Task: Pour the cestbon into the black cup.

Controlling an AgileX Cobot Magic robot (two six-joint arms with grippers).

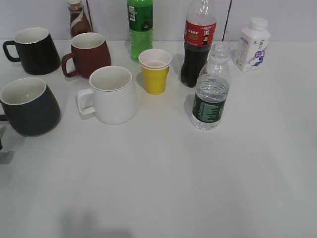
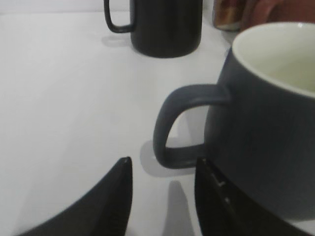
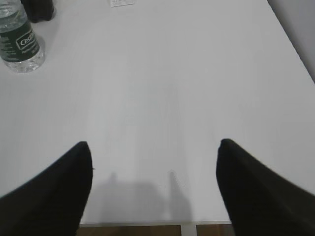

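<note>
The black cup has to stay steady for the pour, so my left gripper needs to grab it next by its looped handle (image 2: 170, 120).
The cestbon (image 1: 210, 96), a clear ribbed bottle with a dark green label and no cap, stands upright right of centre; it also shows at the top left of the right wrist view (image 3: 18, 42). The black cup (image 1: 29, 106), a matte charcoal mug with a white inside, stands at the left edge, its handle pointing left. In the left wrist view the black cup (image 2: 266, 147) is close up. My left gripper (image 2: 164, 169) is open and empty, just short of the cup's handle. My right gripper (image 3: 153, 144) is open wide and empty over bare table near the front edge, far from the bottle.
A glossy black mug (image 1: 35, 49), a red-brown mug (image 1: 89, 53), a white mug (image 1: 113, 94) and a yellow paper cup (image 1: 155, 71) stand near the black cup. A green soda bottle (image 1: 140, 25), a cola bottle (image 1: 197, 44) and a white bottle (image 1: 252, 44) stand behind.
</note>
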